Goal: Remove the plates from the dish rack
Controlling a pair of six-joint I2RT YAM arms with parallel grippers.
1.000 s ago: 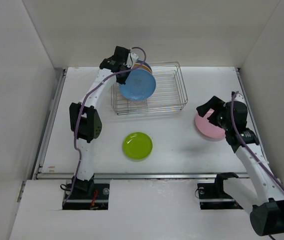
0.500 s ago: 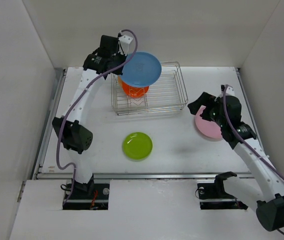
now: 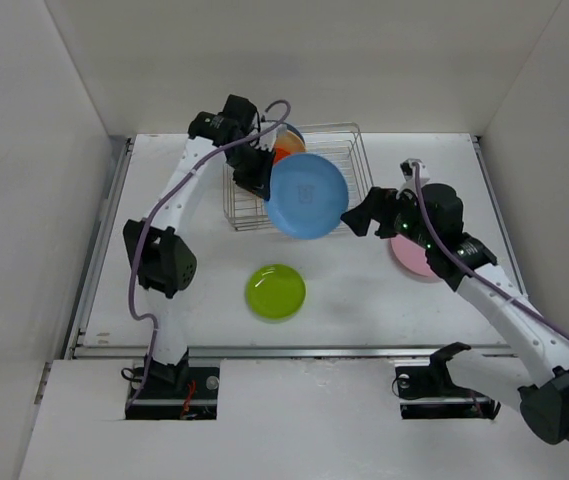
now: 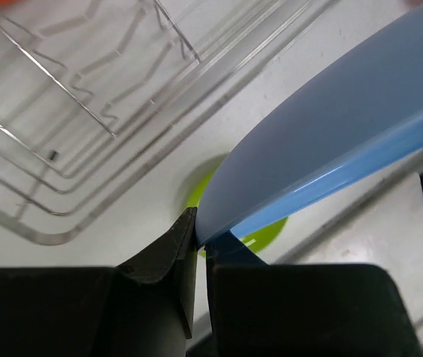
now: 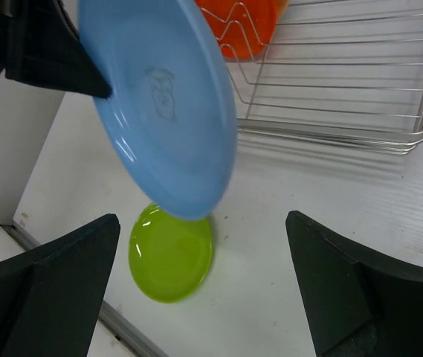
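Note:
My left gripper is opposite the free side. My right gripper will next pinch the blue plate's free rim [image 3: 345, 207], take over the plate and lay it on the pink plate [image 3: 416, 260].
My left gripper [image 3: 263, 183] is shut on the rim of the blue plate [image 3: 307, 195] and holds it tilted in the air over the front edge of the dish rack [image 3: 356, 170]. The left wrist view shows the jaws [image 4: 202, 238] pinching the blue rim [image 4: 330, 141]. An orange-red plate [image 3: 284, 152] stands in the rack's left end. The lime green plate [image 3: 276, 291] lies flat on the table in front. The pink plate [image 3: 416, 260] lies at the right. My right gripper [image 3: 364, 216] is open and empty just right of the blue plate [image 5: 166, 104], its jaws [image 5: 211, 290] wide apart.
White walls enclose the table on three sides. The right wrist view shows the rack wires [image 5: 345, 82], the orange-red plate [image 5: 241, 26] and the green plate [image 5: 170, 256] below the blue one. The left arm's black wrist [image 5: 40, 52] sits at that view's upper left.
My left gripper carried the blue plate higher above the rack, then forward over the rack's front edge. My right gripper moved left from the pink plate toward the blue plate.

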